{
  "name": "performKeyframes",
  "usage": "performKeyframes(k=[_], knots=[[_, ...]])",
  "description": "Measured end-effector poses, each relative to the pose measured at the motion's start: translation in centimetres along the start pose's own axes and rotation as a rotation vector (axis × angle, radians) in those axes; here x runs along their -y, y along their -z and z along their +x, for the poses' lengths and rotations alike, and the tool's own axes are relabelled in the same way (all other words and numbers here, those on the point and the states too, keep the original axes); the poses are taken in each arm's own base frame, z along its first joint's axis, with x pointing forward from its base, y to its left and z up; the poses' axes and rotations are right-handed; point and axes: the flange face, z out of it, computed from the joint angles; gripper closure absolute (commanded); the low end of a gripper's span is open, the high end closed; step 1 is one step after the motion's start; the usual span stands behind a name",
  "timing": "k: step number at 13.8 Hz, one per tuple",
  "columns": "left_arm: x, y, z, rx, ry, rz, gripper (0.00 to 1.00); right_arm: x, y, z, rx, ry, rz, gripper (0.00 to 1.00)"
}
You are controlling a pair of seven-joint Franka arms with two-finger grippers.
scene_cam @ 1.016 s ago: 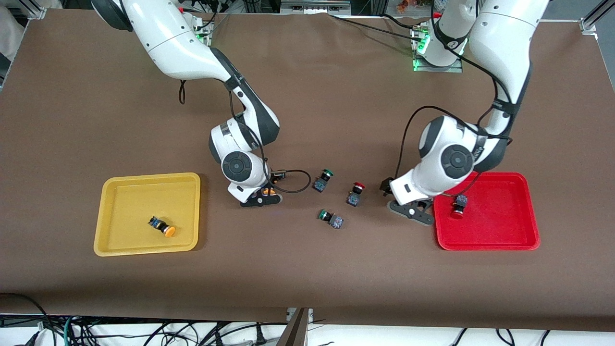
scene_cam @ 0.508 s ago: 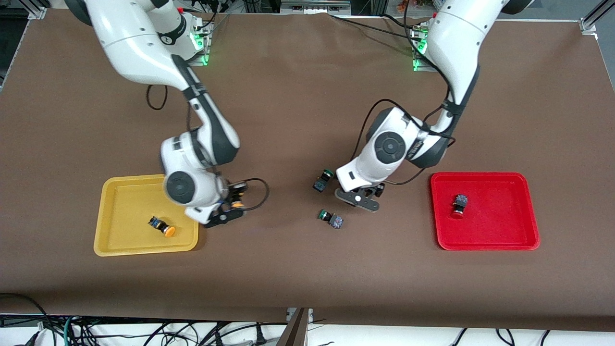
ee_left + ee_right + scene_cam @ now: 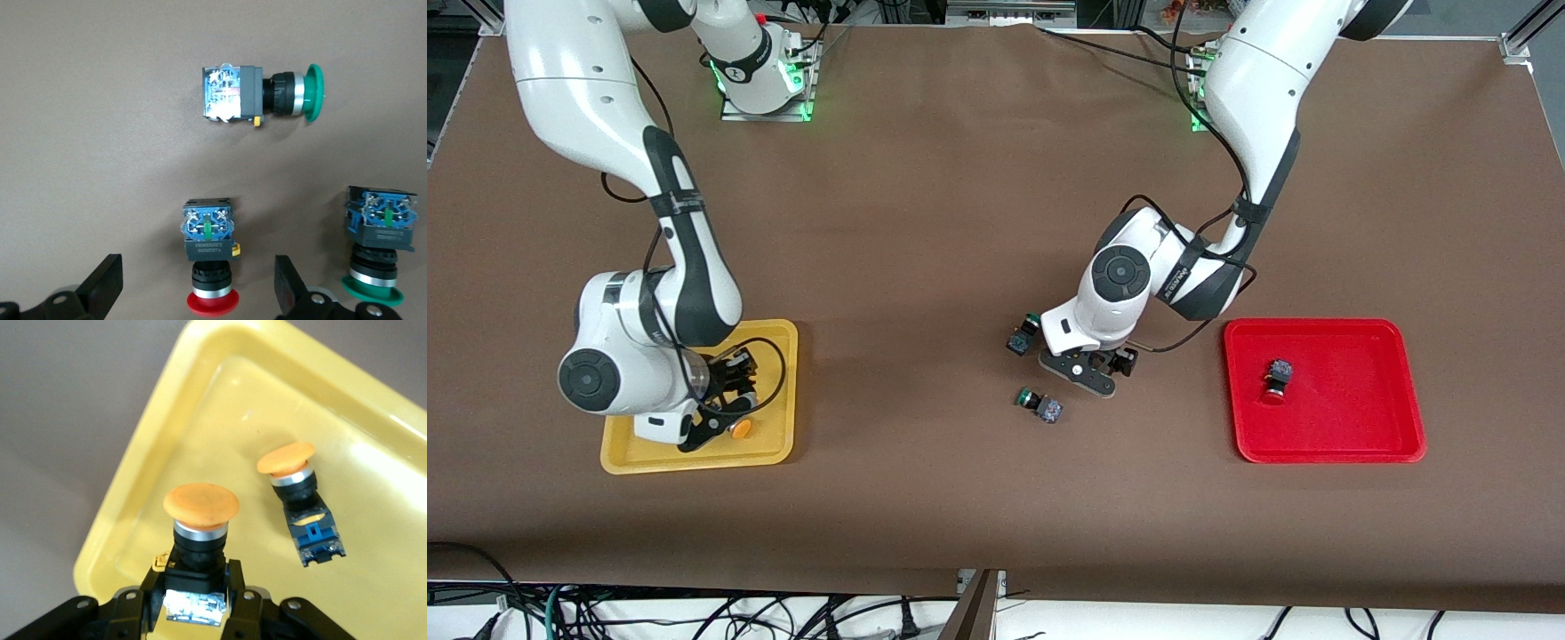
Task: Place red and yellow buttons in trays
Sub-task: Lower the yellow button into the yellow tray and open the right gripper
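My left gripper lowers next before it closes on the red button, since its fingers hang above the button's body and closing now would miss.
My right gripper [image 3: 713, 407] is over the yellow tray [image 3: 775, 356], shut on a yellow button [image 3: 200, 520] with its cap pointing away from the wrist. The gripper [image 3: 190, 588] grips the button's dark body. A second yellow button [image 3: 738, 429] lies in the tray [image 3: 200, 380], also seen in the right wrist view [image 3: 303, 503]. My left gripper [image 3: 1089, 366] is open at mid-table. Its fingers stand on either side of a red button [image 3: 210, 263] without touching it. The gripper [image 3: 197, 280] hides that button in the front view. Another red button [image 3: 1276, 380] lies in the red tray [image 3: 1352, 422].
Two green-capped buttons lie close to the left gripper: one [image 3: 1024, 332] toward the robots' bases, one [image 3: 1040, 405] nearer the front camera. Both show in the left wrist view, one [image 3: 260, 93] on its side, the other [image 3: 379, 240] just outside a finger.
My right arm carried the yellow button from mid-table to over the yellow tray. My left arm left the red tray's edge and came over the red button at mid-table.
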Motion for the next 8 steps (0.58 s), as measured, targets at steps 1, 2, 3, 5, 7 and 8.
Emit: performKeyframes(k=[1,2,3,5,7,8], knots=[[0.0,-0.3,0.0,-0.006,0.000,-0.002,0.00,0.3,-0.6,0.1,0.006,0.003,0.006,0.71],[-0.1,-0.9,0.1,-0.012,-0.001,-0.005,0.00,0.8,-1.1,0.4,0.008,0.004,0.018,0.67],[-0.1,-1.6,0.0,-0.011,-0.001,-0.007,0.00,1.3,-1.8,0.6,0.007,-0.005,0.040,0.61],[-0.2,-2.8,-0.1,-0.007,-0.001,-0.010,0.00,1.6,-3.2,0.7,0.011,-0.032,0.068,0.00],[-0.2,-3.3,-0.2,-0.002,-0.001,-0.010,0.49,1.2,-3.9,0.5,0.017,-0.064,0.076,0.00],[-0.2,-3.3,-0.2,-0.003,0.000,-0.011,0.56,0.8,-4.0,0.3,0.016,-0.075,0.079,0.00]])
